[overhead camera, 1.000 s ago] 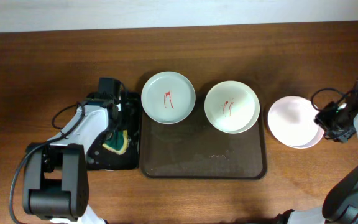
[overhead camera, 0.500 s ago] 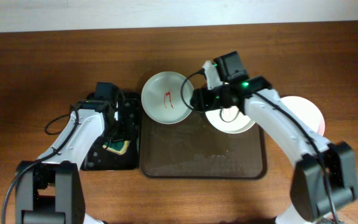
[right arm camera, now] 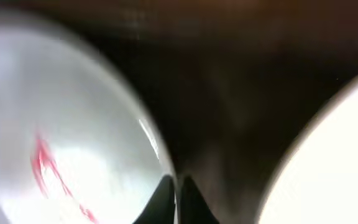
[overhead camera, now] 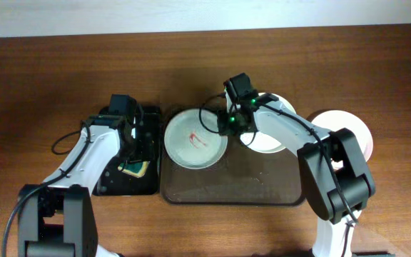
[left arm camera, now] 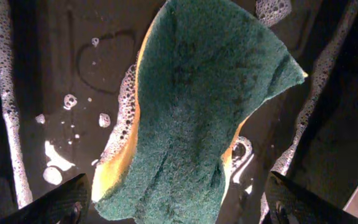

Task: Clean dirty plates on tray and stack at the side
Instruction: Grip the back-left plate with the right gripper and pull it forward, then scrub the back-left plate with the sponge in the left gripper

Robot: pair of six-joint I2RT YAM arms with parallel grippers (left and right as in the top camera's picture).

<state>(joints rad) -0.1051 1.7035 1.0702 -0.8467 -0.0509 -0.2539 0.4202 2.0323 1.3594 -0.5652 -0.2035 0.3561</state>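
Observation:
The left gripper grips the green and yellow sponge's long sides from the green side next, which leaves its yellow bottom to clean the plate.
A white plate (overhead camera: 185, 148) with red smears lies at the left end of the dark brown tray (overhead camera: 234, 187). My right gripper (overhead camera: 227, 127) is shut on its right rim; in the right wrist view the fingertips (right arm camera: 166, 198) pinch the plate (right arm camera: 61, 124) edge. A pale plate (overhead camera: 266, 145) sits just right of it, partly under my right arm, and shows blurred as the pale plate (right arm camera: 334, 155). A third white plate (overhead camera: 355, 127) rests on the wood at the right. My left gripper (overhead camera: 135, 151) hangs open over a green and yellow sponge (left arm camera: 197, 106), its fingers (left arm camera: 61, 202) astride it.
The sponge (overhead camera: 134, 168) lies in a small black tray (overhead camera: 113, 184) with soapy water, left of the brown one. Both arms' cables loop above the table. Bare wood tabletop (overhead camera: 48, 71) surrounds the trays.
My right arm swung from the far right across to the smeared plate and shut on its rim; that plate slid toward the front. The left gripper opened over the sponge.

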